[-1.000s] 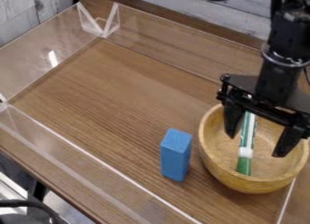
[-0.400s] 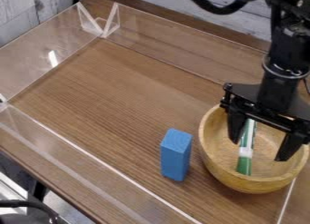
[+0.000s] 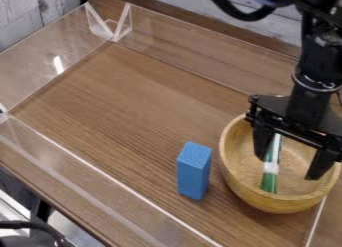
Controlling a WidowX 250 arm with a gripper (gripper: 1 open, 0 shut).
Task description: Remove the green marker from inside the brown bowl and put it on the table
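Observation:
The green marker needs to come out of the brown bowl (image 3: 238, 177), so my gripper should next grab it by the middle of its body (image 3: 271, 161) and lift it.
The green marker (image 3: 271, 161) lies inside the brown bowl (image 3: 238, 177) at the right front of the table (image 3: 120, 101), its green end pointing toward the front. My black gripper (image 3: 290, 157) points straight down into the bowl, open. One finger stands left of the marker and the other to its right, so the jaws straddle the pen without closing on it. The marker's far end is hidden behind the gripper.
A blue rectangular block (image 3: 195, 170) stands on the wood just left of the bowl. Low clear acrylic walls (image 3: 80, 31) edge the tabletop, with a folded clear piece (image 3: 111, 24) at the back left corner.
The gripper has sunk slightly lower into the bowl around the marker. The marker, bowl and block have stayed put.

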